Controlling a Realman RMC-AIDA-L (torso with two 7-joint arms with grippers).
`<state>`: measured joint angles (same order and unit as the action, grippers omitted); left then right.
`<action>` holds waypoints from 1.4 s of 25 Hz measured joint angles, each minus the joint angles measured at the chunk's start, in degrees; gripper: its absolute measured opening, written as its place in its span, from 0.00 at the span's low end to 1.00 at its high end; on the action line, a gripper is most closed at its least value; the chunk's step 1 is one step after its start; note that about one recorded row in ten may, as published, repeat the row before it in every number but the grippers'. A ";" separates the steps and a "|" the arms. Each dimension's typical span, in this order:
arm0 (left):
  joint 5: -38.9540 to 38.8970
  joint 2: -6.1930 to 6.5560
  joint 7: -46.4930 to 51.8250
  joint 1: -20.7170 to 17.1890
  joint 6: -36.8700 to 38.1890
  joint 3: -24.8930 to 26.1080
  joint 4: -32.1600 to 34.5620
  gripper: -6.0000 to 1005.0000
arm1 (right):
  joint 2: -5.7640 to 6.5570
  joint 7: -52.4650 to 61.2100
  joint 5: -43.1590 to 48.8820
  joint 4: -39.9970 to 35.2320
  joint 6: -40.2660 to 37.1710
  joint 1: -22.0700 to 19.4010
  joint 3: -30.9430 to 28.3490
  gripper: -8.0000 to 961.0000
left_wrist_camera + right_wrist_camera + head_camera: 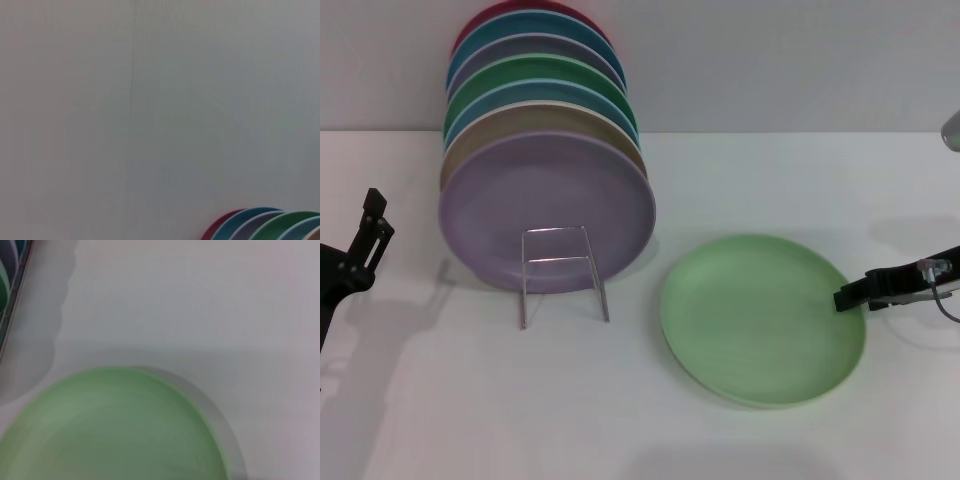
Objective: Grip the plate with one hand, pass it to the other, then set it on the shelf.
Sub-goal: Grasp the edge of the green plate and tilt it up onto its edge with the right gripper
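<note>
On the light-green plate, the fingers straddle its rim [863, 320], one over its top [820, 312], the other beneath, so closing now would catch it. My right gripper should close on it now.
The pale light-green plate [760, 315] lies flat on the white table, to the right of the rack; it fills the lower part of the right wrist view [115, 430]. My right gripper [847, 296] comes in from the right, low over the table, with its tip at the plate's right rim. The shelf is a thin silver wire rack [563, 272] with an upright rectangular loop at its front. It holds a row of upright plates, with a lavender plate [545, 210] foremost. My left gripper [368, 240] is parked at the far left, away from the plate.
Several coloured plates [535, 80] stand in a row behind the lavender one, reaching back to the wall; their tops show in the left wrist view [265, 226]. A corner of the rack shows in the right wrist view [15, 295]. White table lies in front.
</note>
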<state>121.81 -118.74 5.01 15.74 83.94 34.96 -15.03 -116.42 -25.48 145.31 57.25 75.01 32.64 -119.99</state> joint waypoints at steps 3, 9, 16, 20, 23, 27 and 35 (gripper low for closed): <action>-0.09 0.00 0.00 -0.05 0.00 0.02 -0.02 0.81 | 0.02 0.01 0.05 -0.24 -0.02 0.25 -0.15 0.59; -0.13 0.00 0.00 -0.10 0.01 0.02 0.02 0.81 | 0.07 0.02 0.07 -0.63 -0.01 0.45 0.01 0.38; -0.18 0.00 0.00 -0.04 0.08 0.03 0.04 0.81 | 0.07 0.02 0.21 -1.21 0.07 0.69 0.12 0.22; -0.17 0.00 0.00 -0.02 0.08 0.02 0.09 0.81 | 0.06 -0.08 0.66 -1.49 0.15 0.89 0.22 0.19; -0.17 0.00 0.00 0.00 0.08 0.02 0.09 0.81 | 0.07 -0.59 0.86 -1.47 0.07 0.89 0.25 0.17; -0.17 0.00 0.00 0.00 0.08 0.02 0.05 0.81 | 0.10 -0.95 1.18 -1.28 -0.03 0.79 0.25 0.13; -0.17 0.00 0.00 -0.07 0.08 0.02 -0.21 0.81 | -0.43 -2.19 1.31 1.69 -1.19 0.07 0.01 0.04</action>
<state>121.64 -118.73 5.01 15.67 84.03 34.98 -15.24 -116.85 -27.67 146.62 58.94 73.82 32.71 -119.97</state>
